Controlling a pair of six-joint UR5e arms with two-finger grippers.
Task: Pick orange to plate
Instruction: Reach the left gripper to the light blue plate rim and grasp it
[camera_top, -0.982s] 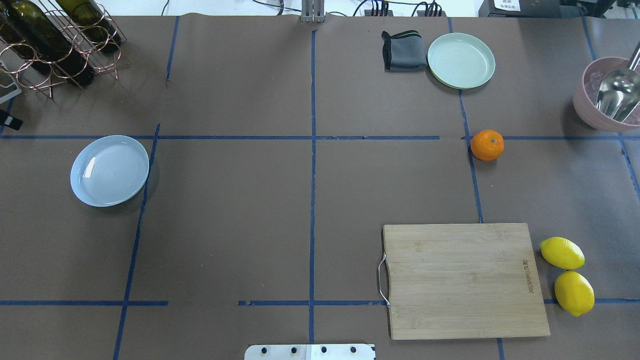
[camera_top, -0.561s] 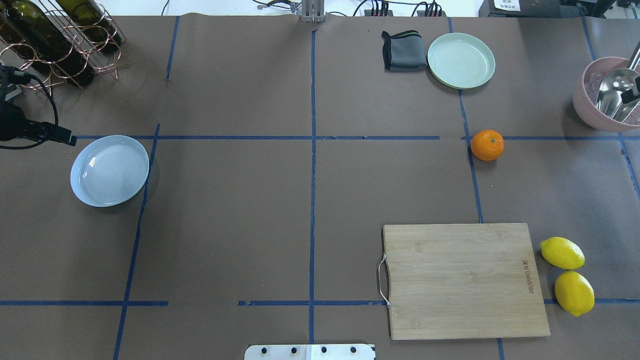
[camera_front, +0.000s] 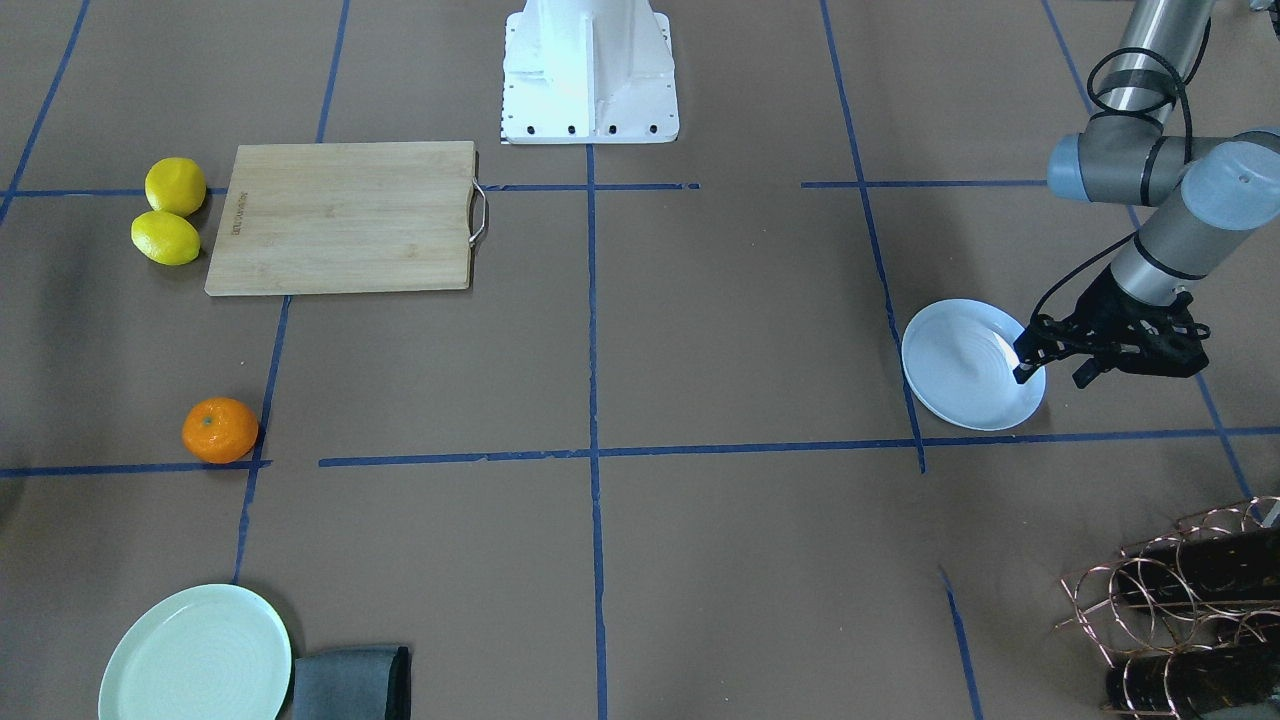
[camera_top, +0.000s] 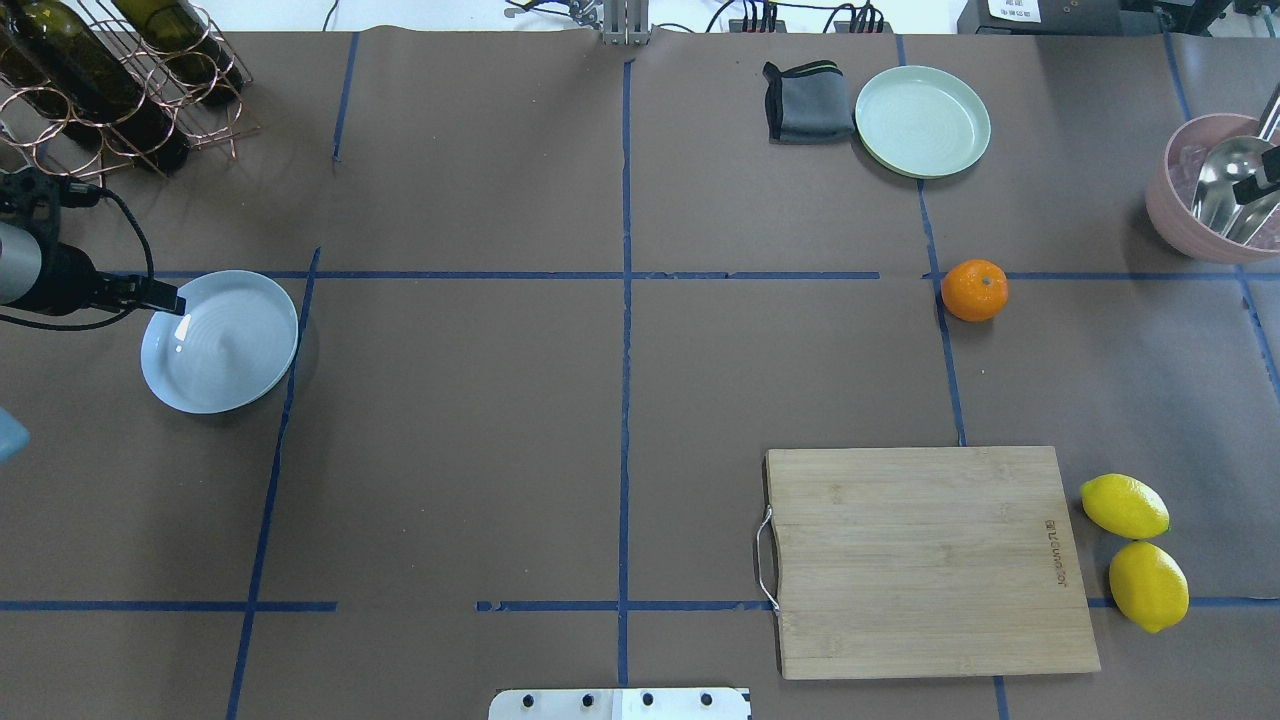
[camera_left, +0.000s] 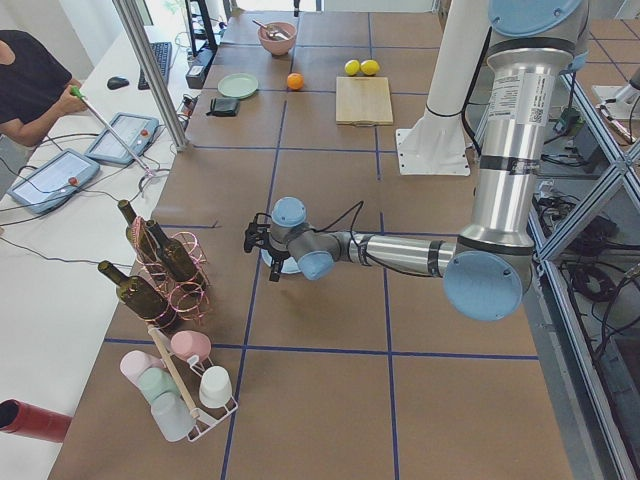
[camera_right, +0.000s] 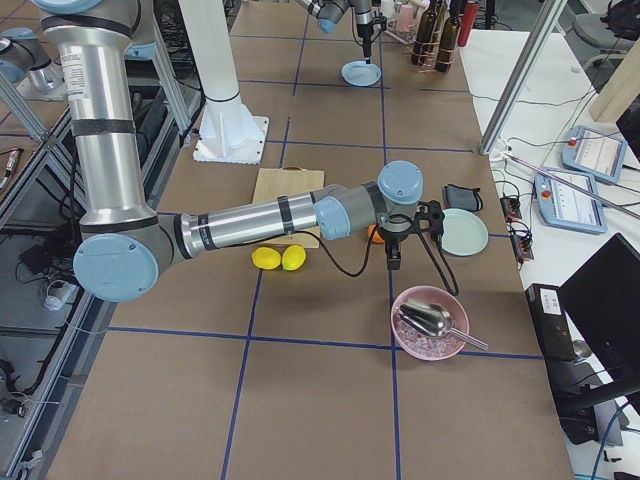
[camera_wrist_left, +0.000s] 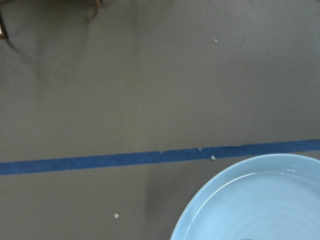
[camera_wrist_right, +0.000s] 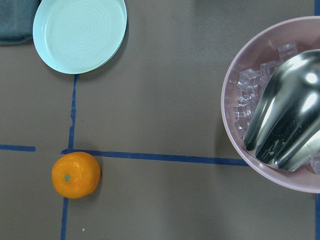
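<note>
The pale plate is to be brought over for the orange (camera_front: 220, 430), so my left gripper will next grab the plate by its rim (camera_front: 1034, 382).
The orange (camera_top: 974, 290) lies on the brown table at the right, on a blue tape crossing, and nothing touches it; it also shows low left in the right wrist view (camera_wrist_right: 75, 174). Far to the left sits the pale bluish-white plate (camera_top: 220, 345), with nothing on it. My left gripper (camera_front: 1052, 372) hangs open over the plate's outer rim (camera_front: 1030, 395), fingers apart and holding nothing. Only a black piece of my right gripper (camera_top: 1260, 183) shows at the right edge, above the pink bowl; I cannot tell whether it is open or shut.
A mint-green plate (camera_top: 922, 120) and a folded grey cloth (camera_top: 808, 100) lie behind the orange. A pink bowl (camera_top: 1170, 205) holds ice and a metal scoop. A wooden cutting board (camera_top: 925, 560) and two lemons (camera_top: 1124, 505) are near right. A copper bottle rack (camera_top: 110, 80) stands behind the pale plate.
My left arm has come in from the left edge, and its gripper now reaches the pale plate's rim. A piece of the right gripper has appeared over the pink bowl. The orange has not moved.
</note>
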